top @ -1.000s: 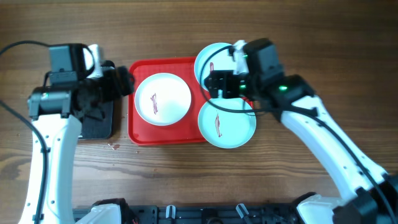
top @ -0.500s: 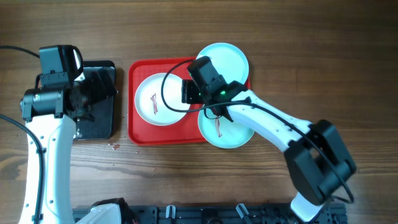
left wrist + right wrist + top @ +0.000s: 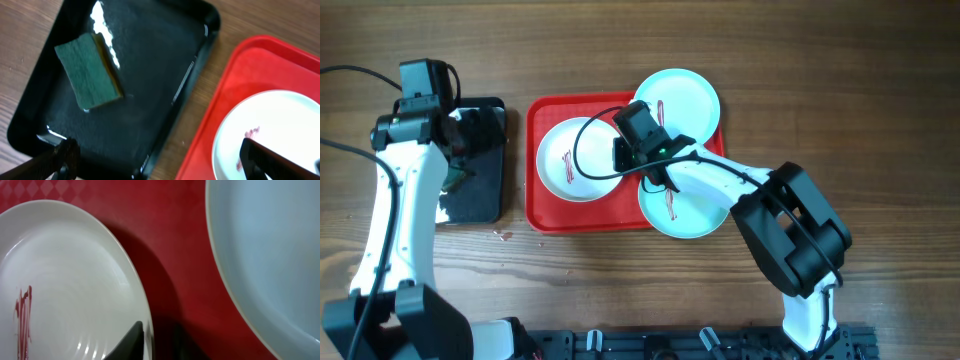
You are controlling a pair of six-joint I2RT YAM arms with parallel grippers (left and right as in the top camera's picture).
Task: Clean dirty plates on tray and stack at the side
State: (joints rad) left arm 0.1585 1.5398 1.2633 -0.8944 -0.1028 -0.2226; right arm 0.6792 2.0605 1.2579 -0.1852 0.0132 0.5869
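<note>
The robot's left gripper will next grab the green sponge across the middle of its green top side (image 3: 453,177) (image 3: 88,71). The sponge's yellowish bottom then stays free to clean plates.
On the red tray (image 3: 632,215) lies a white plate (image 3: 575,160) with a dark smear. Two pale turquoise plates, one at the back (image 3: 682,98) and one at the front (image 3: 692,205), overlap the tray's right side, each smeared. My right gripper (image 3: 623,155) sits at the white plate's right rim. In the right wrist view the right gripper (image 3: 152,335) has a dark finger (image 3: 131,344) lying inside the white plate's (image 3: 65,290) rim, jaws shut on that rim. My left gripper (image 3: 165,160) hangs open over the black tray (image 3: 150,80), holding nothing.
A green sponge (image 3: 90,70) lies in the glossy black tray (image 3: 485,195) left of the red tray (image 3: 225,115). The white plate (image 3: 280,125) shows at the right of the left wrist view. Bare wooden table (image 3: 820,60) surrounds everything.
My right gripper swung left from over the turquoise plates to the white plate's right rim and closed on it. The left arm shifted slightly over the black tray, still open.
</note>
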